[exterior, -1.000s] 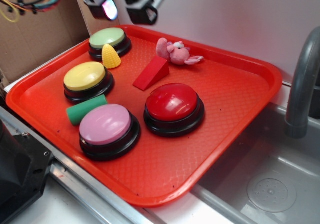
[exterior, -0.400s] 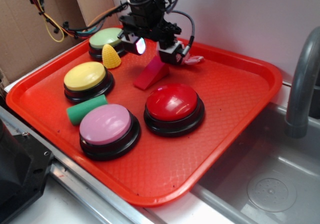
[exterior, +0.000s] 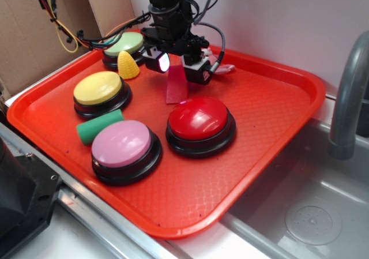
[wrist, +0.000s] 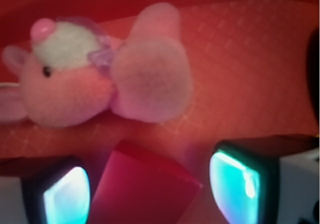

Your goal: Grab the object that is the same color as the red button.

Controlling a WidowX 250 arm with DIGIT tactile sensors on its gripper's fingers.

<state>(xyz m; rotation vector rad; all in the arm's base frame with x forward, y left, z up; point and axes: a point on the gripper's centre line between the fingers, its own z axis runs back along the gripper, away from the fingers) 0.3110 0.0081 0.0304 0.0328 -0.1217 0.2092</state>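
My gripper closes on the red wedge block (exterior: pixel 176 89) next, since my fingers are level with the sides of the block.
The object, a small red wedge block (exterior: pixel 176 89), lies on the red tray (exterior: pixel 271 115) just behind the red button (exterior: pixel 199 117), a glossy dome on a black base. My gripper (exterior: pixel 177 68) is down over the wedge and open, one finger on each side. In the wrist view the wedge (wrist: pixel 145 189) sits between the glowing pads (wrist: pixel 235 184) of my gripper (wrist: pixel 150 191). It lies close to the left pad, and a narrow gap shows on the right.
A pink plush toy (wrist: pixel 75 84) lies right behind the wedge. On the tray's left are a green button (exterior: pixel 124 42), a yellow cone (exterior: pixel 128 66), a yellow button (exterior: pixel 98 87), a green cylinder (exterior: pixel 99 126) and a pink button (exterior: pixel 122 143). A sink (exterior: pixel 311 213) with a faucet (exterior: pixel 349 97) is at the right.
My gripper came down from above the tray's back edge and now straddles the wedge. The wedge has turned from lying slantwise to pointing more toward the red button.
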